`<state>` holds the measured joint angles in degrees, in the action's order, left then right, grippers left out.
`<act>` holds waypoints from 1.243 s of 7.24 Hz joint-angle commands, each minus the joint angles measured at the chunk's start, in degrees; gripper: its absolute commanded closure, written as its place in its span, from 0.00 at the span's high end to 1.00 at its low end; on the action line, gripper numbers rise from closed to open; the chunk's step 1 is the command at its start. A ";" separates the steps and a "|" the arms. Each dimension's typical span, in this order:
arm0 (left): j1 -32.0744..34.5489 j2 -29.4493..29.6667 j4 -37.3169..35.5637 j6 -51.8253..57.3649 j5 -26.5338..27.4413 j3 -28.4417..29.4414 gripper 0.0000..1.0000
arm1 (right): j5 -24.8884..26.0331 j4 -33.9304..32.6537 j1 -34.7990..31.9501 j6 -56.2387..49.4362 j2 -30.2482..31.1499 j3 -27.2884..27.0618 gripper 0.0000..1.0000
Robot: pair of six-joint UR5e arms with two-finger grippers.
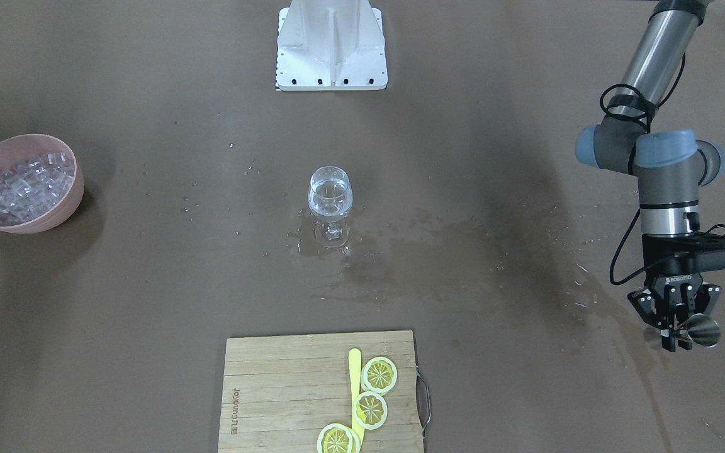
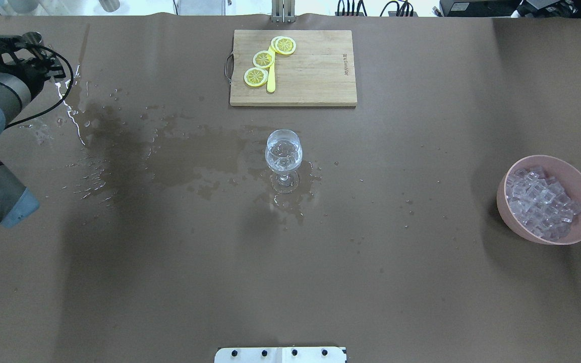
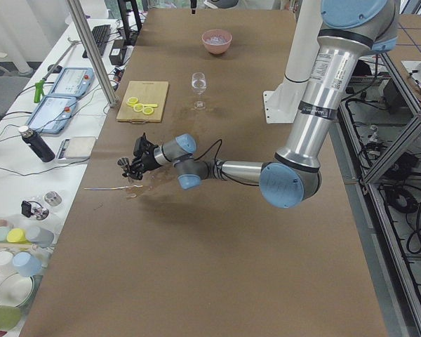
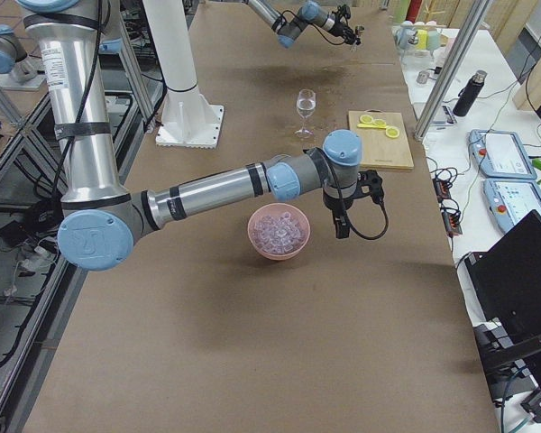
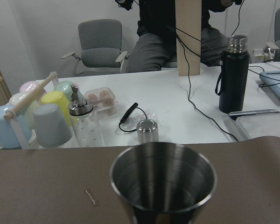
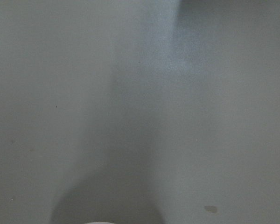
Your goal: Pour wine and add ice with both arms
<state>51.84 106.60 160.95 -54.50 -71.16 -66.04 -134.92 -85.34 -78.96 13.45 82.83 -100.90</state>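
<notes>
My left gripper should lower the steel cup before opening: the steel cup's lower end (image 1: 652,337) is above the tabletop.
The wine glass (image 1: 330,195) stands upright at the table's middle with a fair amount of clear wine in it; it also shows in the overhead view (image 2: 284,151). The ice (image 1: 29,182) fills a pink bowl (image 1: 54,217), which the overhead view shows at the right (image 2: 512,206). My left gripper (image 1: 683,332) is shut on a steel cup (image 1: 703,329), far to the side of the glass. The left wrist view shows the cup (image 5: 163,182) upright and empty. My right gripper (image 4: 342,224) hangs beside the bowl; I cannot tell whether it is open.
A wooden cutting board (image 1: 274,390) with lemon slices (image 1: 370,409) and a yellow knife lies at the far edge. Spilled water (image 2: 169,156) wets the table between the glass and my left arm. The white base block (image 1: 331,47) is at the near edge.
</notes>
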 commanded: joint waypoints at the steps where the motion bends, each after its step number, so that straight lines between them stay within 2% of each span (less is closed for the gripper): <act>1: -0.51 -2.96 6.13 -0.95 1.63 2.59 0.00 | 0.09 0.00 0.21 0.00 -0.65 -0.09 1.00; 2: -1.29 -3.67 6.74 -4.00 3.82 2.85 0.00 | 0.09 0.00 0.21 0.00 -0.65 -0.09 1.00; 7: -5.43 -3.94 6.22 -6.85 5.24 3.11 0.00 | 1.85 0.00 2.15 0.09 -1.44 -0.09 1.00; 8: -5.52 -4.03 6.22 -6.50 5.07 3.11 0.09 | 1.94 0.00 2.32 0.09 -1.53 -0.09 1.00; 9: -5.52 -4.03 6.13 -5.89 4.90 3.20 0.63 | 1.94 0.00 2.41 0.09 -1.53 -0.09 1.00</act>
<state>46.43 102.61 167.20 -60.99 -66.09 -62.90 -133.07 -85.34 -76.72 13.53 81.37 -100.99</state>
